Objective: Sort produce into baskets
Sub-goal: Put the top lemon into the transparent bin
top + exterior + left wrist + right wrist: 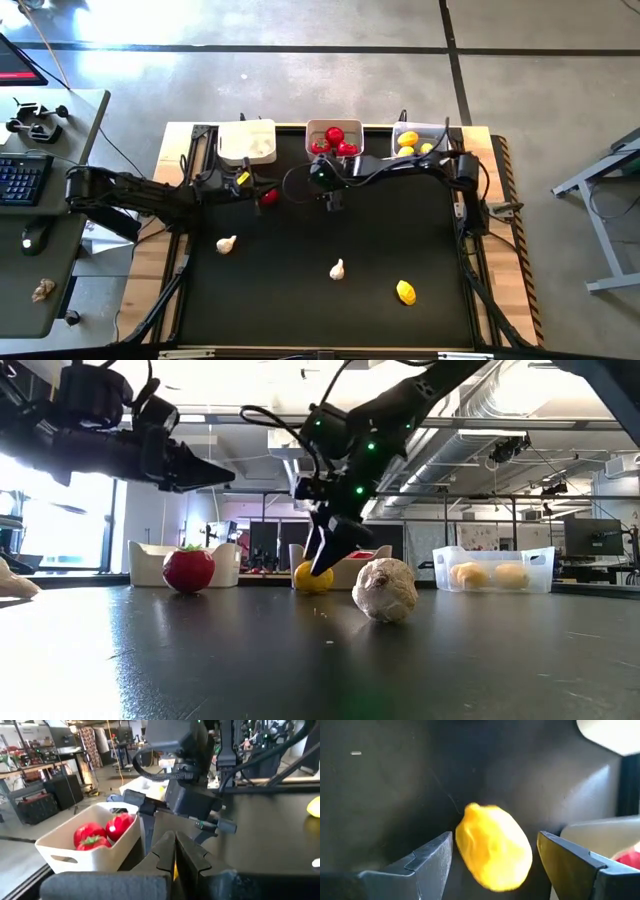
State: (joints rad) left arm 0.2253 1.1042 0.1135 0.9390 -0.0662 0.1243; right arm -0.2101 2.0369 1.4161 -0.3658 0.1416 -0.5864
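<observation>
The right gripper takes hold of the lemon around its plump middle (493,849) next, to sort it into the clear basket with the others.
My right gripper (333,200) is open just in front of the middle basket (334,138), which holds red tomatoes. Its two fingers stand on either side of a yellow lemon (492,847) that lies on the black table; the lemon also shows in the low view (313,577). My left gripper (255,186) is shut and empty, above and beside a red tomato (269,196) that rests on the table. The white basket (247,140) stands at the far left. The clear basket (420,138) with lemons stands at the far right.
Two white garlic bulbs (227,243) (337,268) and another lemon (405,292) lie loose on the near half of the black table. The two grippers are close together in front of the baskets. A desk with a keyboard (20,178) stands left of the table.
</observation>
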